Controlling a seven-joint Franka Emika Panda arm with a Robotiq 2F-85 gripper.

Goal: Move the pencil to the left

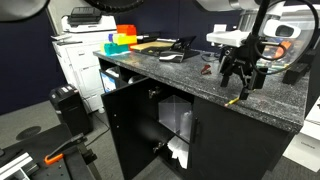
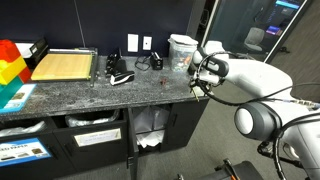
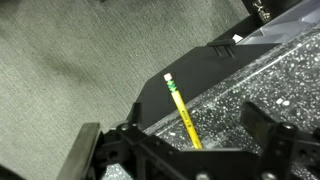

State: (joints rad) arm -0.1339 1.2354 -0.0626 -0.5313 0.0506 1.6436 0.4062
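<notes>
It isn't time to close on the pencil [image 3: 181, 112] yet: the pencil is between my open fingers, but it shows below them in an exterior view, so my gripper needs to first go lower.
The pencil [image 3: 181, 112] is thin and yellow with a green band and a pink eraser. In the wrist view it runs between my fingers, and its eraser end reaches past the edge of the speckled counter [image 3: 270, 75]. Its other end is hidden behind my gripper body. In an exterior view the pencil [image 1: 238, 98] shows as a short yellow line near the counter's front edge, just below my gripper [image 1: 238, 74]. My gripper [image 3: 195, 135] is open, with its fingers wide apart on either side of the pencil. It also shows at the counter's end in an exterior view [image 2: 200, 80].
A small reddish-brown object [image 1: 203, 70] lies on the counter beside my gripper. Farther along are a dark tool [image 1: 172, 56], a wooden board [image 2: 63, 66] and coloured blocks [image 1: 121, 40]. A clear tub [image 2: 181, 48] stands near the wall. Grey floor lies beyond the counter edge [image 3: 70, 60].
</notes>
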